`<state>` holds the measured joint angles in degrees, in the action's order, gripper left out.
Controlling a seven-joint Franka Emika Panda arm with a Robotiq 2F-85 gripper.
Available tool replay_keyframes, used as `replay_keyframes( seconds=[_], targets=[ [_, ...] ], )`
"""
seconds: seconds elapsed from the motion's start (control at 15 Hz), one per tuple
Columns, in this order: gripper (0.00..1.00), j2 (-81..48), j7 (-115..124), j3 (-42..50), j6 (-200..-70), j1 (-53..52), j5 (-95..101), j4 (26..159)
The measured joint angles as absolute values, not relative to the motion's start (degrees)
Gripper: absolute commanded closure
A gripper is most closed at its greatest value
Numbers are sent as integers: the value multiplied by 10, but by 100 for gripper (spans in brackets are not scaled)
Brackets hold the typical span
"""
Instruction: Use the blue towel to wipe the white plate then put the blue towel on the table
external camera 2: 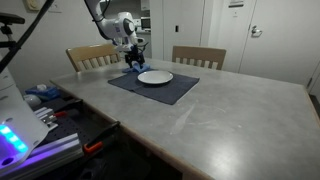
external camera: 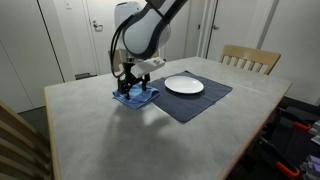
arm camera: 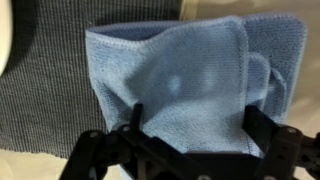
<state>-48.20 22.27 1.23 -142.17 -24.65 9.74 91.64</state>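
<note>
My gripper should close on the towel now. My spread fingers are at the blue towel (external camera: pixel 135 98) (arm camera: pixel 193 120) with its loose cloth between them, so they would hold the towel.
The blue towel (external camera: pixel 135 98) lies folded on the near-left corner of a dark grey placemat (external camera: pixel 195 103). It also shows in the other exterior view (external camera 2: pixel 132 67) and fills the wrist view (arm camera: pixel 190 65). The white plate (external camera: pixel 184 86) sits in the middle of the placemat, also seen in an exterior view (external camera 2: pixel 155 77), with its rim at the wrist view's left edge (arm camera: pixel 3 40). My gripper (arm camera: pixel 195 115) is down on the towel, seen in both exterior views (external camera: pixel 129 86) (external camera 2: pixel 134 58). Its fingers are spread wide with the towel between them.
The grey table (external camera: pixel 100 135) is large. Wooden chairs stand at its far side (external camera: pixel 250 58) (external camera 2: pixel 198 56) and a chair back is at the near corner (external camera: pixel 15 140). A cart with equipment stands beside the table (external camera 2: pixel 40 125).
</note>
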Motion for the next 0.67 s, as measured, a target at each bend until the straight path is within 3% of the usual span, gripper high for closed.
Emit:
replay_keyframes(
  seconds=[0.07, 0.67],
  targets=[
    [26, -482, 228, 12, -1421, -247, 96, 916],
    [89, -473, 229, -2, -1419, -235, 58, 916]
  ],
)
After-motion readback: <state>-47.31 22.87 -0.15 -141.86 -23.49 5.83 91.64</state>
